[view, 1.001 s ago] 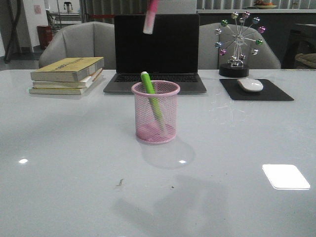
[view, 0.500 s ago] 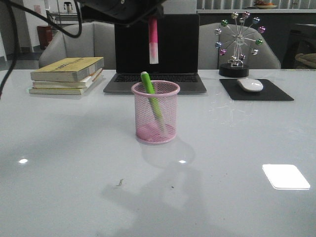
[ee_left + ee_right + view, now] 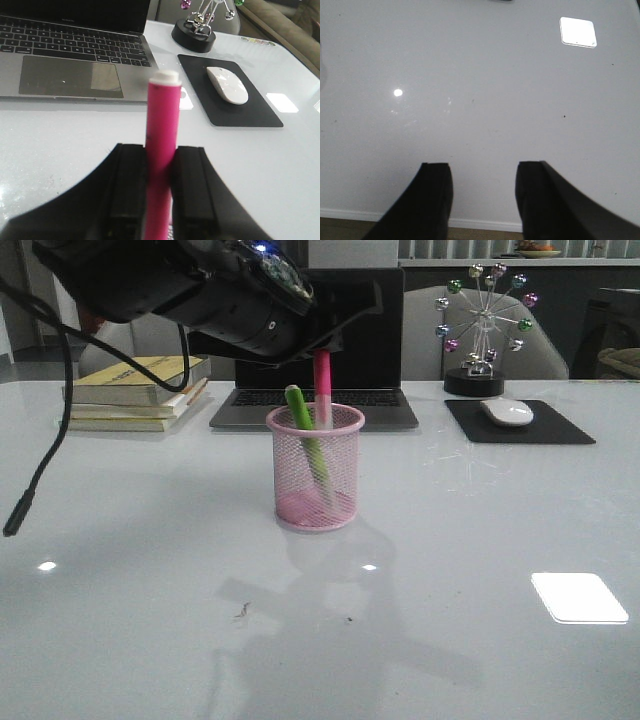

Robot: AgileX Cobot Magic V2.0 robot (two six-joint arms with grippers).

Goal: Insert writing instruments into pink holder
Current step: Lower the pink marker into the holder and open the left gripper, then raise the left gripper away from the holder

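Note:
I need to open my left gripper now, because the lower end of the pink marker is down inside the rim of the mesh cup.
The pink holder [image 3: 315, 475], a wire-mesh cup, stands mid-table in front of the laptop. A green marker [image 3: 300, 415] leans inside it, its top poking above the rim. My left gripper [image 3: 322, 352] hangs right above the cup, shut on the magenta pink marker [image 3: 322, 385], which is held upright with its lower end dipping inside the rim. In the left wrist view the same marker [image 3: 162, 115] runs between the black fingers [image 3: 127, 190] of the left gripper [image 3: 160, 160], its white end pointing away. My right gripper [image 3: 482, 172] is open over bare table, holding nothing.
An open laptop [image 3: 380, 400] sits just behind the cup. Stacked books [image 3: 130, 395] lie at the back left. A white mouse [image 3: 507, 412] rests on a black pad [image 3: 560, 425], with a ferris-wheel ornament [image 3: 485, 325] behind. A black cable [image 3: 25, 505] dangles at left.
The left arm has come down into the front view with the pink marker. The marker dropped from high above the laptop screen to the cup, its lower end now inside the rim.

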